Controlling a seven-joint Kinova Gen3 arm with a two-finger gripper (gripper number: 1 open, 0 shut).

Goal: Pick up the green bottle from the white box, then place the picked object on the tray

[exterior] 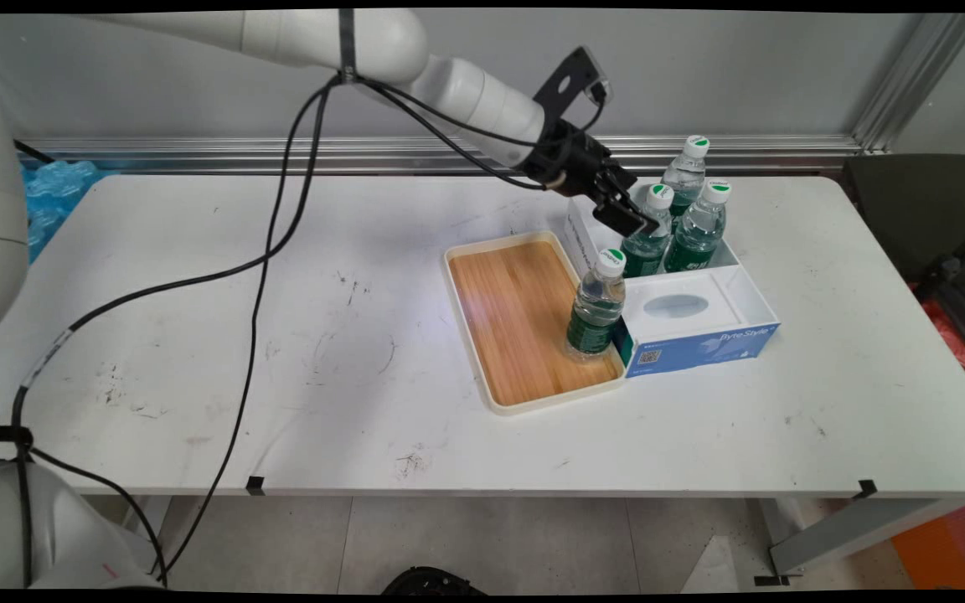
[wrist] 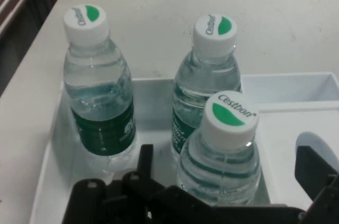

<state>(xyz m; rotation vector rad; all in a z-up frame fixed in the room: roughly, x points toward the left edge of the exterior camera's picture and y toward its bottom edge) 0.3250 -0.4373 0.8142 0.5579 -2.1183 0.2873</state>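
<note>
The nearest water bottle should go from the box onto the wooden tray [exterior: 512, 322], so my gripper will grab it by its clear upper body [exterior: 656, 225] next.
My gripper [exterior: 626, 216] hangs open at the left side of a white and blue box [exterior: 746, 289], over the box's far compartment. Three green-labelled water bottles with white caps stand upright there. The nearest bottle [exterior: 648, 239] [wrist: 225, 150] sits between my gripper [wrist: 230, 156] and its spread fingers [wrist: 145, 155], which stand apart from the bottle's sides. Behind it are two others, a bottle [exterior: 687, 172] [wrist: 98, 91] and a bottle [exterior: 700, 226] [wrist: 209, 75]. A fourth bottle [exterior: 597, 308] stands on a wooden tray [exterior: 512, 322] left of the box.
Black cables [exterior: 260, 268] hang from the arm down across the table's left half. A pack of blue-wrapped bottles [exterior: 55, 197] lies behind the table's far left corner. A dark chair [exterior: 926, 218] stands off the right end.
</note>
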